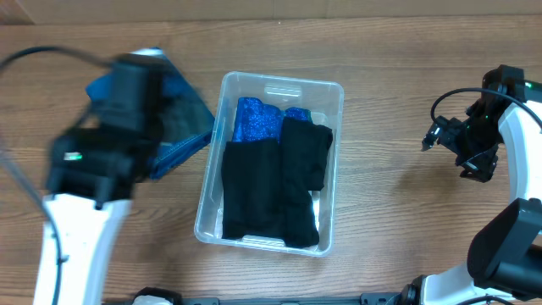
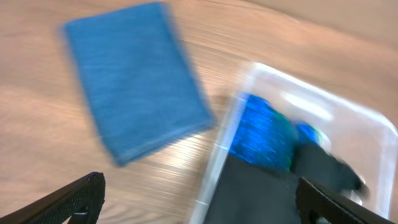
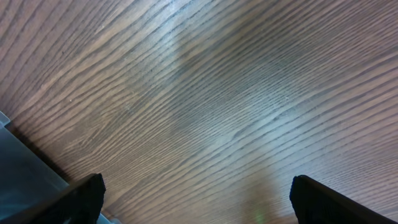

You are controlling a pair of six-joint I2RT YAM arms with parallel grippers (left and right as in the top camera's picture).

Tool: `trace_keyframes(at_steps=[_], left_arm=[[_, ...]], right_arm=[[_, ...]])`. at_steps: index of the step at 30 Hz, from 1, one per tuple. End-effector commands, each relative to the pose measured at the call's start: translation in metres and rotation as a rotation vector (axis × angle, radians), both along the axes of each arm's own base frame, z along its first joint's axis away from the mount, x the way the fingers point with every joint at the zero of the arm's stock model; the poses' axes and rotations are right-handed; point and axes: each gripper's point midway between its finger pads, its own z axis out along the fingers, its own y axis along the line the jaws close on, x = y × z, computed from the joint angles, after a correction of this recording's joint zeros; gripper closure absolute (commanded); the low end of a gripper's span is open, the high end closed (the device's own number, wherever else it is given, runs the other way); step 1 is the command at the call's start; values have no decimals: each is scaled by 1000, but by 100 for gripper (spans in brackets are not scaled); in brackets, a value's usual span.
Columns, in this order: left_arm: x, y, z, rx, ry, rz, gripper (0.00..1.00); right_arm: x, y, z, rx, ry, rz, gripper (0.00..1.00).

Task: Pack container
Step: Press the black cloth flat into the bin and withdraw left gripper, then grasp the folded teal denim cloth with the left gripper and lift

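Observation:
The folded blue cloth (image 2: 134, 78) needs to go in with its free side first, so next my left gripper needs to grab it by its long side away from the container (image 2: 91, 94).
The clear plastic container (image 1: 334, 95) stands mid-table. It holds a bright blue cloth (image 1: 254, 119) at the far end and two black folded cloths (image 1: 279, 182) over it. In the left wrist view the container's rim (image 2: 217, 149) and the bright blue cloth (image 2: 261, 134) show blurred. A folded blue cloth (image 2: 134, 78) lies on the table left of the container; overhead it is partly hidden by the left arm (image 1: 182, 140). My left gripper (image 2: 199, 202) is open and empty, above the container's left edge. My right gripper (image 3: 199, 199) is open and empty over bare wood at the right.
The table is brown wood (image 1: 398, 212). A corner of the container (image 3: 18, 174) shows at the lower left of the right wrist view. The right arm (image 1: 483, 127) hangs near the right edge. A black cable (image 1: 34, 55) runs at the far left.

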Motion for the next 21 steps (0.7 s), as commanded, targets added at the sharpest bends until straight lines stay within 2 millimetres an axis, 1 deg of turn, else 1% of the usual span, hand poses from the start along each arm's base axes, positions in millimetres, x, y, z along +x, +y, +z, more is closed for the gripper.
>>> trace_keyframes(at_steps=[1,2,4,5,7,8,9,10,11,13,14,18,21], left_arm=[[11,71,-33,-151,84,137,0],[14,87,-49,-215,102,150,0],[18,108,-77,-314,140,178,0],[18,124,-107,-380,182,201,0],[18,144,-151,-464,240,243,0],[20,147,-165,-497,242,227,0],[32,150,-186,-560,216,138,0],[38,150,-196,-585,200,86,0],[42,151,-206,-600,198,57,0],[48,155,-237,-616,232,43,0],[51,155,-248,-626,244,36,0],[61,143,-281,-686,237,-67,0],[66,143,-300,-683,244,-74,0]], right_arm=[[7,0,17,-14,-64,8,0],[7,0,17,-14,-64,8,0],[7,0,17,-14,-63,8,0],[7,0,17,-14,-63,8,0],[7,0,17,-14,-63,8,0],[7,0,17,-14,-63,8,0],[7,0,17,-14,-63,8,0],[7,0,17,-14,-63,8,0],[7,0,17,-14,-63,8,0],[7,0,17,-14,-64,9,0],[7,0,17,-14,-65,17,0],[8,-1,17,-16,-70,23,0],[8,-1,17,-16,-70,24,0]])
